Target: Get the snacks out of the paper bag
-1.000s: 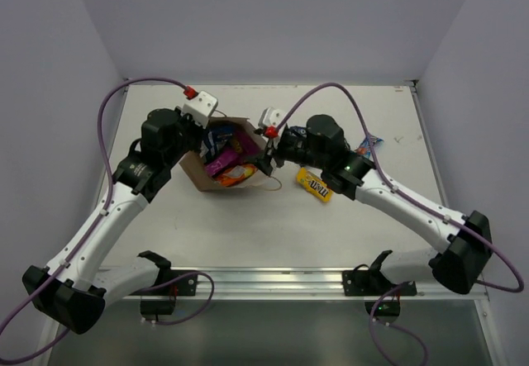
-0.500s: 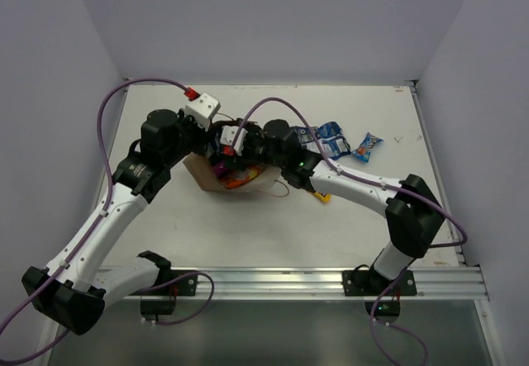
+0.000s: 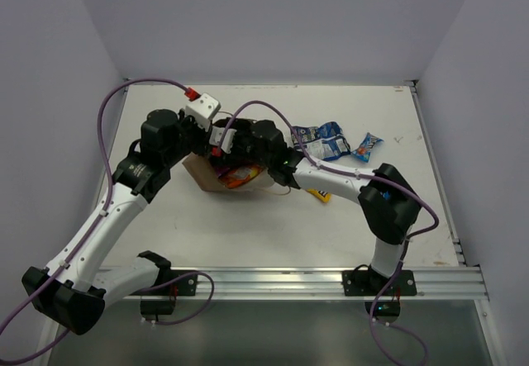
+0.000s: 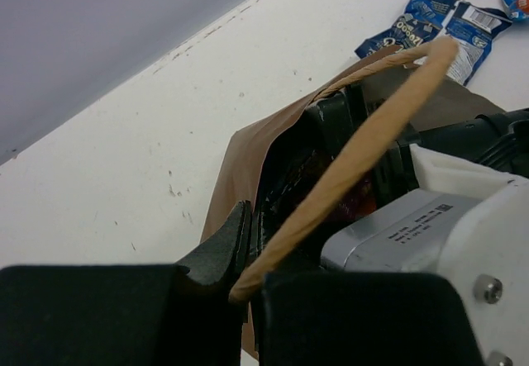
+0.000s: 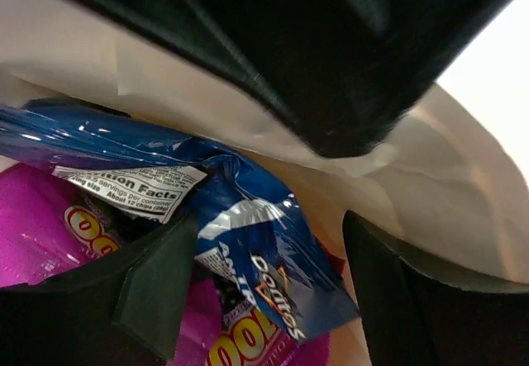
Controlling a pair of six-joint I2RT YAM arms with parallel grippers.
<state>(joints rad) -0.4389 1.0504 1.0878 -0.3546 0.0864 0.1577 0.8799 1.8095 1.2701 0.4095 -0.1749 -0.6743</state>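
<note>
My right gripper's fingers reach past the blue chip bag's corner along its sides, so it is time to close now, which would catch it.
The brown paper bag stands upright at the table's middle, mouth open upward. My left gripper is shut on the bag's twisted paper handle at its upper rim. My right gripper is pushed into the mouth, open, its fingers on either side of a blue chip bag that lies on a magenta pouch. An orange packet shows in the mouth. Outside lie a blue-white packet, a small blue wrapper and a yellow bar.
The right arm stretches across the table over the yellow bar. In the left wrist view the right wrist's camera housing fills the bag's mouth. The bag's inner wall lies close behind the right fingers. White walls close in the table.
My right arm has swung left from the bag's right edge into its mouth, uncovering the blue-white packet on the table. The left gripper has kept its hold and place.
</note>
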